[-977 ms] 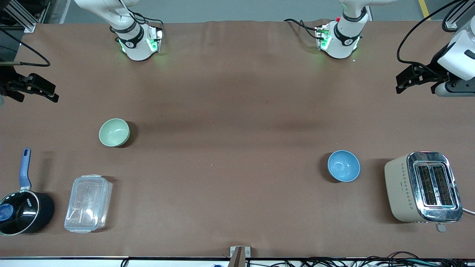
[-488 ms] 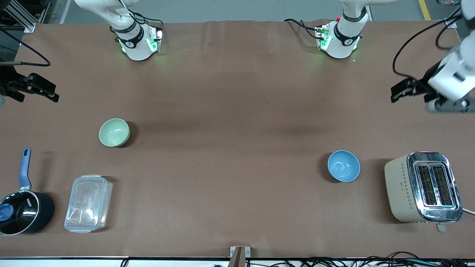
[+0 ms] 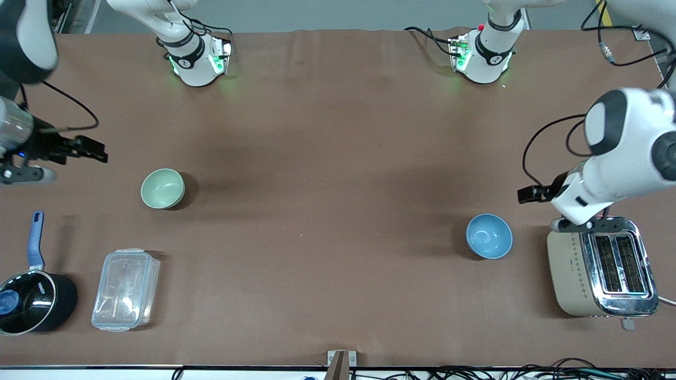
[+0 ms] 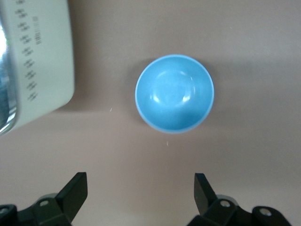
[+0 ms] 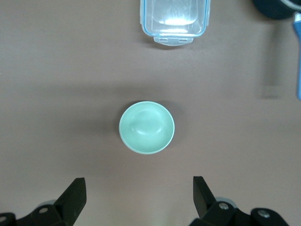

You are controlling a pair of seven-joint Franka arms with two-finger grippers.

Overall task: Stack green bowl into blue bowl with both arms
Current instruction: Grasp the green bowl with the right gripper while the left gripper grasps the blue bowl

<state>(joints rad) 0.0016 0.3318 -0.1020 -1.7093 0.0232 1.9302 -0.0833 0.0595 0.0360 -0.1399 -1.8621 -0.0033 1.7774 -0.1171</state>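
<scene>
I will next grab the green bowl by its rim point(image 3: 162, 171) with my right gripper, so that I can stack it into the blue bowl.
The pale green bowl point(image 3: 162, 188) stands upright on the table toward the right arm's end; it also shows in the right wrist view point(image 5: 146, 127). The sky-blue bowl point(image 3: 489, 236) stands upright toward the left arm's end, beside the toaster, and shows in the left wrist view point(image 4: 174, 93). My right gripper point(image 3: 97, 154) point(image 5: 139, 193) is open and empty, up over bare table beside the green bowl. My left gripper point(image 3: 528, 194) point(image 4: 141, 190) is open and empty, up over bare table beside the blue bowl.
A beige and chrome toaster point(image 3: 602, 266) stands at the left arm's end, partly under the left arm. A clear plastic container point(image 3: 125, 289) and a black saucepan with a blue handle point(image 3: 33, 295) lie nearer the front camera than the green bowl.
The left arm has swung from the table's edge down toward the blue bowl and toaster. The right arm has moved in toward the green bowl. Neither bowl has moved.
</scene>
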